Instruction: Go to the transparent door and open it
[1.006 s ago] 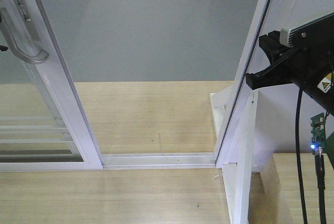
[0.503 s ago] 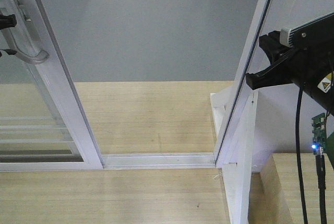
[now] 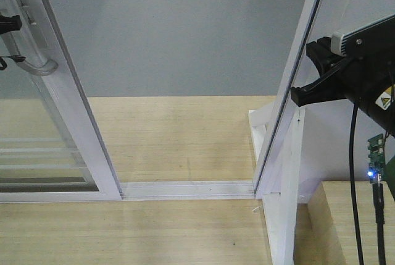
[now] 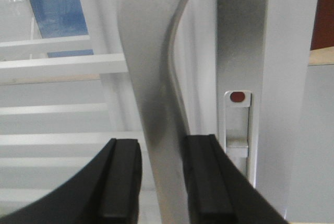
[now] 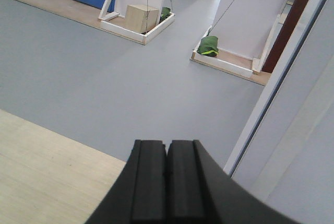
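The robot's left gripper should next move away from the transparent door's (image 3: 43, 117) curved silver-grey handle (image 3: 31, 62), as the door already stands wide open.
The transparent door (image 3: 43, 117) stands at the left, with its white stile (image 3: 74, 104) slanting across and thin white bars low down. The curved silver-grey handle (image 3: 31, 62) sits on that stile. My left gripper (image 4: 162, 145) is open astride the handle (image 4: 151, 78): the right finger (image 4: 206, 177) touches it and a slim gap remains at the left finger (image 4: 122, 177). Only a black tip of the left gripper (image 3: 7, 24) shows at the front view's left edge. My right gripper (image 5: 167, 148) is shut on nothing, held beside the right door frame (image 3: 296, 79).
A doorway gap lies between the stile and the right frame, with the floor track (image 3: 185, 189) across it. Grey floor (image 3: 185, 42) lies beyond. A lock plate with a red dot (image 4: 237, 96) sits beside the handle. A wooden box (image 5: 141, 18) and green bags (image 5: 209, 45) stand far off.
My left gripper's black tip has come into the front view at the handle's top. The door and my right arm have not moved.
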Available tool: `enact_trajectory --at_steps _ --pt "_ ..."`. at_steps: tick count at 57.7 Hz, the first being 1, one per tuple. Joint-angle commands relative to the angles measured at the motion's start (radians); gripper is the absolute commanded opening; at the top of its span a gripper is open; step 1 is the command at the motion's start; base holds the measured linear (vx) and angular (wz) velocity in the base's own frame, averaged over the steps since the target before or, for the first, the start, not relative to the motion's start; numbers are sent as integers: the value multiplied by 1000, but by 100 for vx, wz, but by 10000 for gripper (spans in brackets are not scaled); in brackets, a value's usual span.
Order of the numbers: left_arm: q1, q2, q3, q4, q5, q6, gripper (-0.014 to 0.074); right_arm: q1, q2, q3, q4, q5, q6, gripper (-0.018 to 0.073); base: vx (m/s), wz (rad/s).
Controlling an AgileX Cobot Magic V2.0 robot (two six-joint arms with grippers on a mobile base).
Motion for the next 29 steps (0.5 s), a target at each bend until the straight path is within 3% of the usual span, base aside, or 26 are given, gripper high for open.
enact_trajectory --at_steps 1,16,29 --pt "1 -33 -35 -5 -143 -10 353 -5 -23 -28 -1 -80 -8 -6 0 0" --pt "1 15 -95 -18 -138 -18 363 -5 -23 -28 -1 -80 -8 -6 0 0" --pt "11 26 -103 -166 -148 -17 333 -5 -23 -28 -1 -80 -8 -6 0 0"
